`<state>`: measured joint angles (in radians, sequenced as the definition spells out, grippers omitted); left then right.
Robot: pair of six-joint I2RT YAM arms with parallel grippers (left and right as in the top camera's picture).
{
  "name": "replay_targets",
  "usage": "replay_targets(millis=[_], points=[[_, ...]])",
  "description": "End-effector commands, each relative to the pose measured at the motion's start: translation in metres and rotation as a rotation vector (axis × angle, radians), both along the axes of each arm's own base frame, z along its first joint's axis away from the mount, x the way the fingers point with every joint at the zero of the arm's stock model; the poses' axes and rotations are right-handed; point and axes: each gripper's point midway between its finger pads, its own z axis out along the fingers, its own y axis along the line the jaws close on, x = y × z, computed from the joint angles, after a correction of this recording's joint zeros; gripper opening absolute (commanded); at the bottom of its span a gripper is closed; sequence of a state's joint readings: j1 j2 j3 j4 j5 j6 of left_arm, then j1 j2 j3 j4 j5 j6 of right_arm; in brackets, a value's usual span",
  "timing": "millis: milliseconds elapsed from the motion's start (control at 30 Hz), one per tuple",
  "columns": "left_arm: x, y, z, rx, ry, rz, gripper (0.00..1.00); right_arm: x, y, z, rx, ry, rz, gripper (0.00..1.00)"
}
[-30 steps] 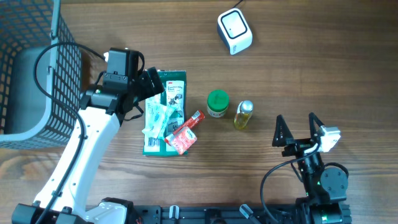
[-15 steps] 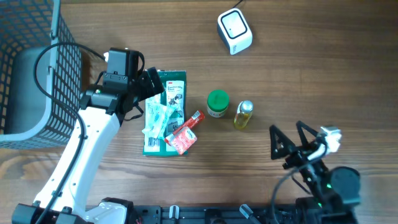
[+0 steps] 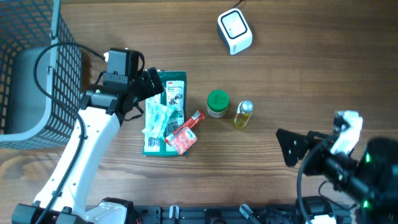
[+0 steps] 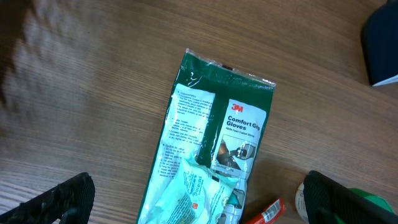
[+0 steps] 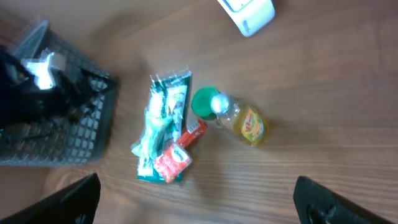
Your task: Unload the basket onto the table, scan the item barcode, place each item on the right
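The robot's right gripper will next grab the yellow bottle from above by its capped upper end [image 3: 246, 107] [image 5: 221, 104], which leaves the labelled body of the bottle for the robot to scan.
A white barcode scanner [image 3: 234, 29] stands at the back of the table. The items lie mid-table: a green glove pack [image 3: 174, 87] with a pale wipes packet [image 3: 157, 118] on it, a red packet [image 3: 183, 137], a green-lidded jar [image 3: 217, 104] and a yellow bottle [image 3: 244, 114]. My left gripper [image 3: 149, 84] hovers open over the glove pack [image 4: 230, 124], its fingers either side of the wipes packet [image 4: 199, 193] and touching nothing. My right gripper [image 3: 298, 144] is open and empty at the front right, well above the table and apart from the bottle [image 5: 245, 121].
An empty grey-blue plastic basket [image 3: 31, 74] fills the far left, close behind the left arm. Bare wooden tabletop [image 3: 298, 74] lies between the scanner and the right arm. The right wrist view takes in the whole group of items and the basket [image 5: 56, 137].
The right arm has swung to the right and risen toward the camera, its gripper still open. The left arm and all the items have stayed put.
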<state>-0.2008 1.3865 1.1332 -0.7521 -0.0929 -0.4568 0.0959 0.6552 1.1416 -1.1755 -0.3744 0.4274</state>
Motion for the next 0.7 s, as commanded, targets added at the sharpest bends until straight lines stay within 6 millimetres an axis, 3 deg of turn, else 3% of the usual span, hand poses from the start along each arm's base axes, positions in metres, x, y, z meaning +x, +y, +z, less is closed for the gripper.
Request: replay_targets(millis=[0,133,233,367,667], points=[[0.001,0.003,0.001,0.012,-0.006,0.004,1.0,0.013,0.006,-0.004,-0.012,0.123,0.036,1.0],[0.001,0.003,0.001,0.012,-0.006,0.004,1.0,0.026,0.011,-0.023,-0.01,0.237,0.058,1.0],[0.001,0.003,0.001,0.012,-0.006,0.004,1.0,0.027,0.012,-0.043,0.006,0.381,0.033,0.89],[0.001,0.003,0.001,0.011,-0.006,0.003,1.0,0.033,0.005,-0.066,-0.003,0.526,-0.046,0.9],[0.001,0.003,0.001,0.012,-0.006,0.004,1.0,0.076,0.014,-0.11,-0.158,0.596,-0.075,0.9]])
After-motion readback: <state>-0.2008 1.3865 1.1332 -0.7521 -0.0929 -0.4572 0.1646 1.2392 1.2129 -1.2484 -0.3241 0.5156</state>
